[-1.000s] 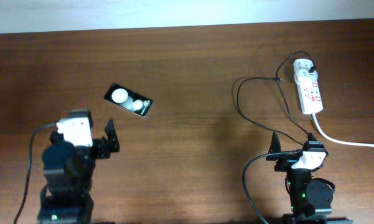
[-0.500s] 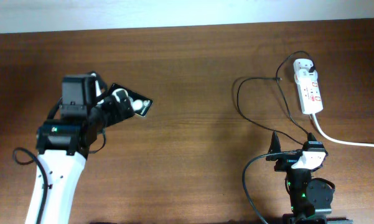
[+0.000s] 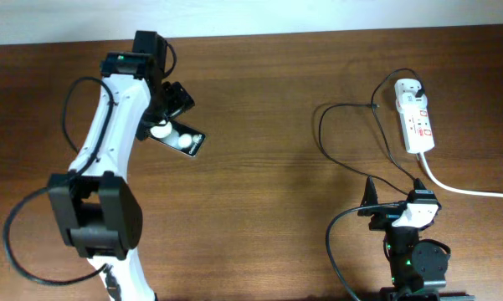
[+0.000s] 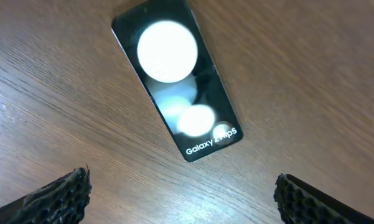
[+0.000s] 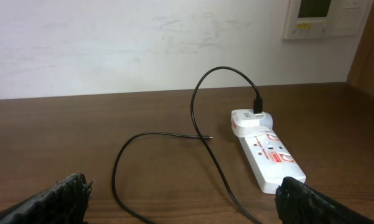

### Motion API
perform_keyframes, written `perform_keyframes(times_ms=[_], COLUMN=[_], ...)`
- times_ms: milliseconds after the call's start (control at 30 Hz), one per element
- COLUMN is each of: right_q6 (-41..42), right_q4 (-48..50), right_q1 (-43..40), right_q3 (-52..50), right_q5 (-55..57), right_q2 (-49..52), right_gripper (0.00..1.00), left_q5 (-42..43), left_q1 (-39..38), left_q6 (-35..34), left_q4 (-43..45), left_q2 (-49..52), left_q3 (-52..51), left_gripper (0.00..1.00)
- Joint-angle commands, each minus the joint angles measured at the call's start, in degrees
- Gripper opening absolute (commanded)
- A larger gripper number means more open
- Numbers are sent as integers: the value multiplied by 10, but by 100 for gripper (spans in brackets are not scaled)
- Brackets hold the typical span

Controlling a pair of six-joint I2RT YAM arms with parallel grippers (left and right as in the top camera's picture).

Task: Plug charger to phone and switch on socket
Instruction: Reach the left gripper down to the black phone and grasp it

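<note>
The left gripper is about to grab the phone (image 3: pixel 182 140) across its long side edges. The phone's lettered end then stays free, so the charger can be plugged in.
The phone (image 3: pixel 182 140) lies flat on the wooden table at the left, two white round patches and white lettering up; it fills the upper middle of the left wrist view (image 4: pixel 177 81). My left gripper (image 3: pixel 167 113) (image 4: pixel 187 205) is open and empty, hovering well above the phone's far end. The socket (image 3: pixel 416 121) (image 5: pixel 267 152) lies at the far right. The charger (image 3: pixel 335 150) (image 5: pixel 202 112) has its black plug in the socket's far end; its cable loops on the table and its connector tip lies free. My right gripper (image 3: pixel 393 196) (image 5: pixel 187 199) is open and empty, near the front edge.
The socket's thick white cord (image 3: pixel 469 191) runs off the right edge. The table's far edge meets a white wall (image 5: pixel 143 43). The left arm stretches from the front left across to the phone.
My left arm has swung up from the front left and reached out over the phone, moving further toward the far edge in the last half second. The right arm has not moved.
</note>
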Motion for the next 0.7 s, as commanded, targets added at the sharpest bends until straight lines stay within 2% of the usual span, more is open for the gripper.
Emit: perform_keyframes(times_ms=[0, 100, 167, 233, 367, 667], right_q6=[0, 0, 0, 0, 0, 0], right_q4=[-4, -4, -4, -4, -4, -4], right_q1=[5, 5, 5, 5, 5, 5], right_q3=[-3, -3, -3, -3, -3, -3], right_q5=[-1, -1, -1, -1, -1, -1], right_q2=[-3, -3, -3, -3, -3, -3], right_gripper=[99, 99, 99, 99, 99, 99], left_q5=[5, 33, 73, 51, 45, 41], left_q1=[14, 30, 31, 28, 28, 41], left_q6=[-39, -89, -89, -89, -159, -160], left_q4=[3, 20, 59, 75, 78, 83], left_q2=[35, 74, 86, 86, 92, 175], left_q3=[11, 9, 8, 7, 7, 7], left_gripper=[99, 99, 99, 99, 99, 99])
